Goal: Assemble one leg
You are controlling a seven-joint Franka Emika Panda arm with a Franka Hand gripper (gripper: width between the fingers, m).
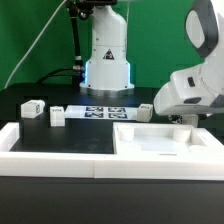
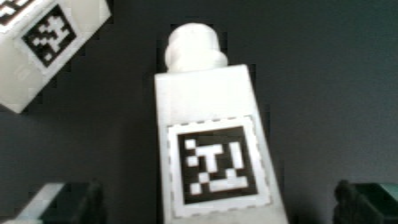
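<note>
The tagged leg's near end is between my gripper's fingers, so they would hold the leg if they closed now. My gripper should close on the leg.
In the wrist view a white leg (image 2: 210,140) lies on the black table, with a black-and-white tag on its upper face and a rounded peg end pointing away. My gripper (image 2: 214,205) is open. Its dark fingers (image 2: 63,205) stand either side of the leg's near end, apart from it. A second tagged leg (image 2: 45,50) lies beside it. In the exterior view my gripper (image 1: 183,119) is low at the right, behind the white panel (image 1: 165,142), and it partly hides the leg below it. Another leg (image 1: 145,112) lies just to the gripper's left.
Two more small tagged legs (image 1: 30,108) (image 1: 57,116) lie on the exterior view's left. The marker board (image 1: 100,112) lies in front of the robot base. A long white raised border (image 1: 60,150) runs along the front.
</note>
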